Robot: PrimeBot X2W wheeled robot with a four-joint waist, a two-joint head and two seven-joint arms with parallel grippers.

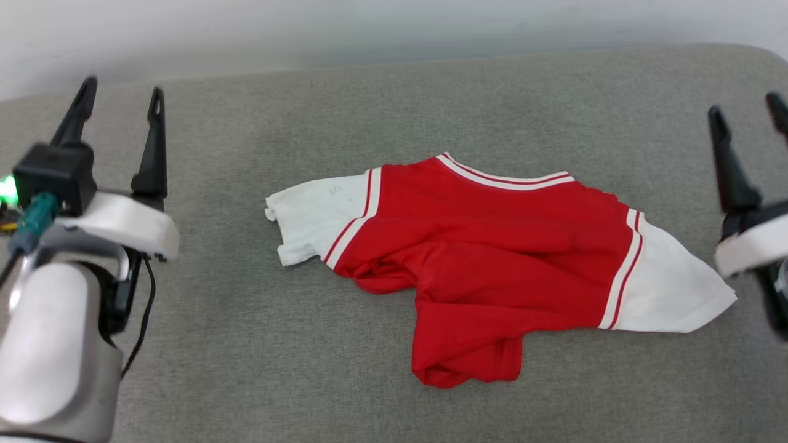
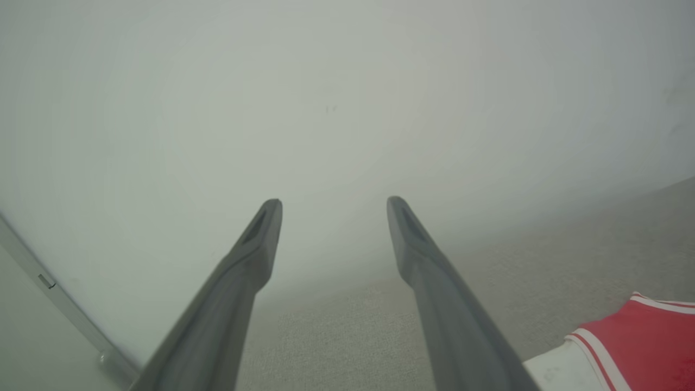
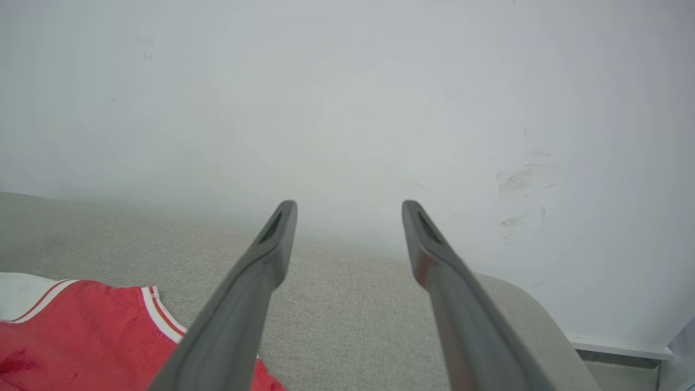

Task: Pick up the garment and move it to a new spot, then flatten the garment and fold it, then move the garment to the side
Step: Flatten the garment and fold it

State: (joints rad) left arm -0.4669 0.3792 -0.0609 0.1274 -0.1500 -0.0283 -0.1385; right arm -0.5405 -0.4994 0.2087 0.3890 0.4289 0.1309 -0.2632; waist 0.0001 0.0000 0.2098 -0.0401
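Observation:
The garment's body (image 1: 473, 258) lies rumpled and folded under. Next, my left gripper therefore grabs the white sleeve's open edge (image 1: 273, 213), where the cloth curls up.
The garment (image 1: 492, 246), red with white sleeves and striped trim, lies rumpled in the middle of the grey cushioned surface (image 1: 369, 111), collar toward the wall, its lower part bunched and folded under; no number or lettering shows. My left gripper (image 1: 122, 98) hovers open well to its left, nothing between its fingers. My right gripper (image 1: 746, 104) is open at the right edge, beside the right sleeve. A corner of the garment (image 2: 640, 342) shows in the left wrist view, beside that open gripper (image 2: 333, 203). Its collar side (image 3: 81, 331) appears left of the open right gripper (image 3: 347, 205).
A pale wall (image 1: 369, 31) rises directly behind the surface. The surface's rounded right corner (image 3: 521, 304) drops off, with a baseboard (image 3: 619, 347) beyond. A metal strip (image 2: 49, 282) runs down the wall on the left.

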